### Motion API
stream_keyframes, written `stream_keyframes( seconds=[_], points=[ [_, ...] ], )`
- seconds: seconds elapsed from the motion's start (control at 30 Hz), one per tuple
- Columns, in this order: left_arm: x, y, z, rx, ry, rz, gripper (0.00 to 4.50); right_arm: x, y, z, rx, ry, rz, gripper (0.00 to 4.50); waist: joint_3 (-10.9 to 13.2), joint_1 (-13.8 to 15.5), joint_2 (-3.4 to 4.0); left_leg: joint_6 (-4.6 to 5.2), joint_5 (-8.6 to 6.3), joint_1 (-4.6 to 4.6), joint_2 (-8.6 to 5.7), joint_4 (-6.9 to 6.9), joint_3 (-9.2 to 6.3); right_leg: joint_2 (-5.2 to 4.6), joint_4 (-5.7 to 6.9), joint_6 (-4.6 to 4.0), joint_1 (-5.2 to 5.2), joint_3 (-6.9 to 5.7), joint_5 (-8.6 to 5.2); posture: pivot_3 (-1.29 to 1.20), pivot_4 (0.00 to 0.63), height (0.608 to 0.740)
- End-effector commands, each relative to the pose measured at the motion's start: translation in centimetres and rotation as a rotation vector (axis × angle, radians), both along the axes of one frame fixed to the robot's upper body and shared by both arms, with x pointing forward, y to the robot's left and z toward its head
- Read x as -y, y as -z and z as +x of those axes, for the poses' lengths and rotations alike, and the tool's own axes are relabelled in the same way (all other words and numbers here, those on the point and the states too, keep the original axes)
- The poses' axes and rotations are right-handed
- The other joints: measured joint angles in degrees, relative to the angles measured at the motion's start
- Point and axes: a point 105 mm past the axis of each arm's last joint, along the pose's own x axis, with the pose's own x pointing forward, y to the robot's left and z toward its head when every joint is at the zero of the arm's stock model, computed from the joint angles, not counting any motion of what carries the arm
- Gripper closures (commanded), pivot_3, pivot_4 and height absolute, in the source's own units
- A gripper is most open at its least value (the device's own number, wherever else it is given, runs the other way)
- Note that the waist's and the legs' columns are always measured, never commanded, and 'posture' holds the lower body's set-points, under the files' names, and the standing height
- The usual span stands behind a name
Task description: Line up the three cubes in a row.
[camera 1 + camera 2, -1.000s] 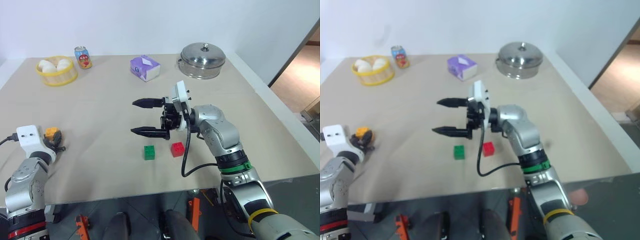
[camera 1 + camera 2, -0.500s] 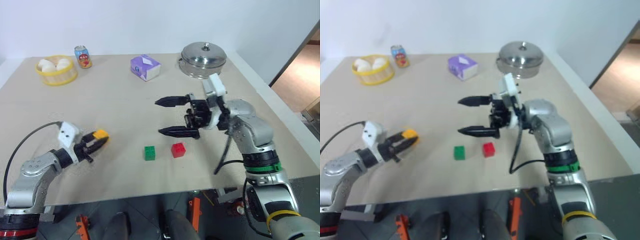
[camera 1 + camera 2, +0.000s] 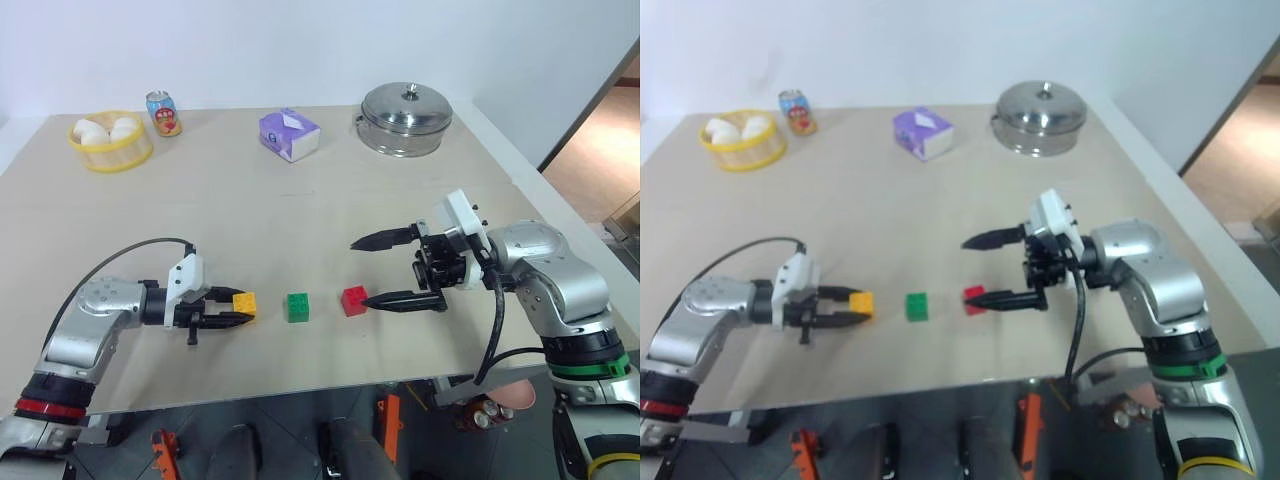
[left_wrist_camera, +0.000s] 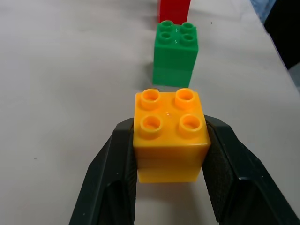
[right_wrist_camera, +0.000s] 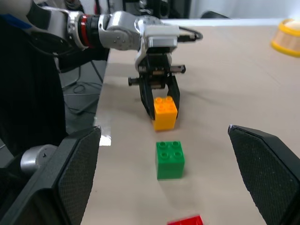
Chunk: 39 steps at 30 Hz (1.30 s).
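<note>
I need to release the orange-yellow cube from my left gripper, because its base is low on the tabletop and in line with the green cube.
The green cube and the red cube sit side by side near the table's front edge. Just left of the green one is the orange-yellow cube, studs up, low at the table surface, with my left gripper shut on its sides. In the left wrist view the orange-yellow cube, green cube and red cube stand in one line. My right gripper is open and empty, pointing left, its lower fingertip close beside the red cube.
At the back of the table stand a purple-and-white tissue box, a steel pot with a lid, a yellow basket of eggs and a can. Bare tabletop lies between them and the cubes.
My left gripper has swung right with the orange-yellow cube, from the table's left edge to beside the green cube. My right gripper has drawn back to the right, still open.
</note>
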Motion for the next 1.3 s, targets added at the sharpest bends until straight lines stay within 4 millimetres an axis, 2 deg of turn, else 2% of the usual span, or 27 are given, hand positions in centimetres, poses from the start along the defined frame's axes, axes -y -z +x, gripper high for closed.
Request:
stream_keyframes(
  seconds=[0.03,0.67,0.7,0.73,0.77,0.8,0.97,1.1,1.2,1.27,1.3],
  points=[
    [-0.3,-0.5,0.3,0.028,0.029,0.006,3.18,0.9,-1.2,-0.3,0.054,0.033,0.008,0.0,0.0,-0.03,0.0,0.0,0.0,0.0,0.0,0.0,0.0,0.0,0.0,0.0,0.0,0.01,0.0,0.0,0.15,0.74],
    [-0.5,0.8,-0.1,-0.031,0.037,0.025,3.18,0.9,-1.2,-0.1,0.058,0.045,0.005,0.0,0.0,-0.06,0.0,0.0,-0.02,0.03,0.01,0.01,0.0,0.02,0.0,0.07,0.01,0.01,0.02,0.0,0.15,0.74],
    [-0.5,0.8,-0.1,-0.031,0.036,0.025,2.68,0.8,-1.2,-0.1,0.058,0.045,0.005,0.0,0.0,-0.07,0.0,0.0,-0.02,0.03,0.01,0.01,0.0,0.02,0.0,0.07,0.02,0.01,0.02,0.0,0.15,0.74],
    [-0.5,0.8,-0.1,-0.032,0.036,0.025,2.68,0.8,-1.2,-0.1,0.058,0.045,0.005,0.0,0.0,-0.07,0.0,0.0,-0.02,0.03,0.01,0.02,0.0,0.02,0.0,0.08,0.02,0.01,0.02,0.0,0.15,0.74],
    [-0.5,0.9,-0.1,-0.034,0.036,0.026,2.01,0.8,-1.2,0.0,0.059,0.044,0.004,0.0,0.0,-0.06,0.0,0.0,-0.02,0.03,0.01,0.02,0.0,0.02,0.0,0.07,0.03,0.02,0.02,0.0,0.15,0.74],
    [-0.5,0.9,-0.1,-0.036,0.038,0.028,1.81,0.8,-1.2,0.0,0.059,0.044,0.004,0.0,0.0,-0.06,0.0,0.0,-0.02,0.03,0.01,0.03,0.0,0.01,0.0,0.07,0.03,0.02,0.01,0.0,0.15,0.74],
    [-0.4,0.8,-0.2,-0.035,0.046,0.028,0.13,0.8,-1.3,0.0,0.06,0.043,0.004,0.0,0.0,-0.05,0.0,0.0,-0.02,0.01,0.01,0.04,0.0,0.01,0.01,0.07,0.03,0.01,0.02,0.0,0.15,0.74],
    [-0.4,0.6,-0.1,-0.021,0.05,0.024,0.03,0.8,-1.3,0.0,0.061,0.041,0.005,0.0,0.0,-0.05,0.0,0.0,-0.02,0.02,0.01,0.05,0.0,0.01,0.01,0.11,0.03,0.02,0.04,0.0,0.15,0.74],
    [-0.3,-0.4,-0.2,0.001,0.063,0.004,0.03,0.9,-1.4,-0.1,0.059,0.039,0.01,0.0,0.0,-0.05,0.0,0.0,-0.02,0.02,0.01,0.05,0.0,0.01,0.01,0.12,0.02,0.02,0.05,0.0,0.15,0.74],
    [-0.2,-1.7,-0.7,0.0,0.071,-0.025,0.03,0.9,-1.9,-0.4,0.053,0.035,0.039,0.0,0.0,-0.05,0.0,0.0,-0.02,0.01,0.01,0.05,0.0,0.01,0.01,0.13,0.03,0.01,0.06,0.0,0.15,0.74],
    [0.0,-3.1,-0.8,-0.003,0.063,-0.068,0.03,1.0,-2.5,-0.6,0.046,0.034,0.071,0.0,0.01,-0.06,-0.01,0.0,-0.02,0.0,0.01,0.06,-0.01,0.01,0.01,0.19,0.02,0.01,0.09,0.0,0.15,0.74]
  ],
)
